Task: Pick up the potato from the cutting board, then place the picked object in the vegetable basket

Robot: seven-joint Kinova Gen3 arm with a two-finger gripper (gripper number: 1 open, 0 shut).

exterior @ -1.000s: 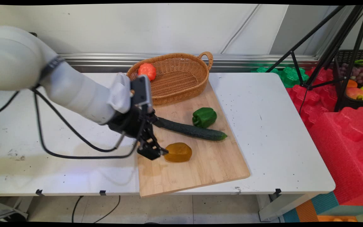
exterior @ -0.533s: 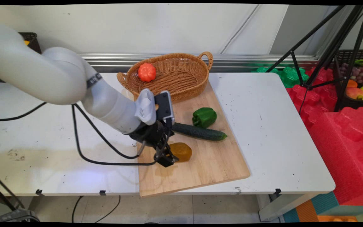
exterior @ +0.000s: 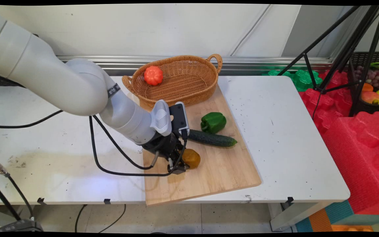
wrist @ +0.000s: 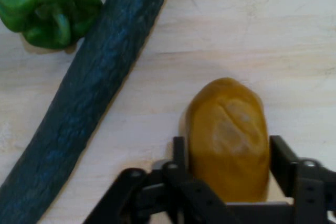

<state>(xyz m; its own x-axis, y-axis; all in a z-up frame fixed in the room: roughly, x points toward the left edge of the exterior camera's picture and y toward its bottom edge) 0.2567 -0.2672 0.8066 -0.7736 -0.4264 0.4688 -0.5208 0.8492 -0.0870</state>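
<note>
The gripper grabs the yellow-brown potato by its two long sides next, to put it into the wicker basket.
My gripper is down on the wooden cutting board, closed, with one finger on each side of a yellow-brown potato. In the hand view the potato fills the gap between the fingertips, and the gripper is up against its sides. A long dark green cucumber lies just beyond the potato, with a green bell pepper behind it. Both show in the hand view, cucumber on a slant and pepper at the top left.
A wicker basket stands at the board's far end with an orange-red pumpkin-shaped toy inside. The white table stretches to the right. Off the table at right are a black tripod, red foam blocks and a fruit crate.
The arm has swung right and lowered. The gripper went from beside the potato's left end to straddling it. The potato, cucumber and pepper have stayed where they were.
</note>
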